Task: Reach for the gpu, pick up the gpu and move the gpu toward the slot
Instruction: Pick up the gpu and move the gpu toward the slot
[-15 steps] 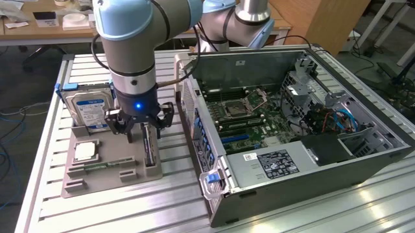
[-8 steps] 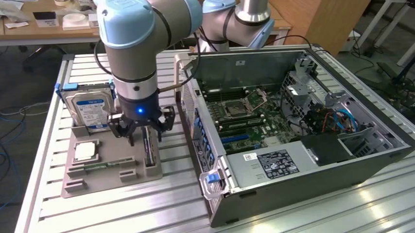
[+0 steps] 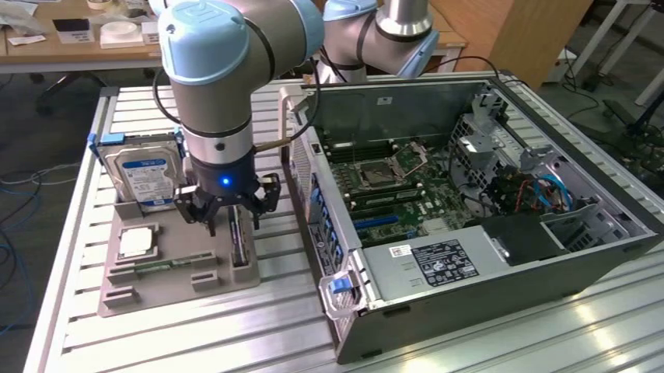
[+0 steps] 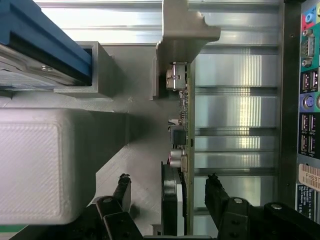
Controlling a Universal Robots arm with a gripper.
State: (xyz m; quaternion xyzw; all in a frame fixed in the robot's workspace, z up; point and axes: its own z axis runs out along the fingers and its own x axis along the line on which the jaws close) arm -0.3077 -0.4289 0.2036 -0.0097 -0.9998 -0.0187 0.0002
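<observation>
My gripper should close on the GPU now. My fingers reach down beside the black fan body [image 4: 170, 197] and the green board [image 4: 190, 165].
The gpu [image 3: 241, 245] stands on edge in a slot of the grey holder tray [image 3: 155, 291], seen as a thin dark strip. In the wrist view the gpu [image 4: 180, 150] appears edge-on, a green board with small metal parts and a black fan body. My gripper [image 3: 230, 219] hangs right above it, open. Its black fingers [image 4: 122, 192] straddle the card, one on each side, with a gap to the card on both sides. The slot [image 3: 384, 221] lies on the motherboard inside the open computer case [image 3: 518, 256], to the exterior view's right.
A silver hard drive with a blue label [image 3: 143, 177] stands at the back of the tray. A small square CPU chip [image 3: 138, 243] lies on the tray beside a memory stick [image 3: 155, 268]. The case's rear port panel [image 4: 307, 115] is close beside the gpu. The slatted aluminium table [image 3: 207, 342] carries everything.
</observation>
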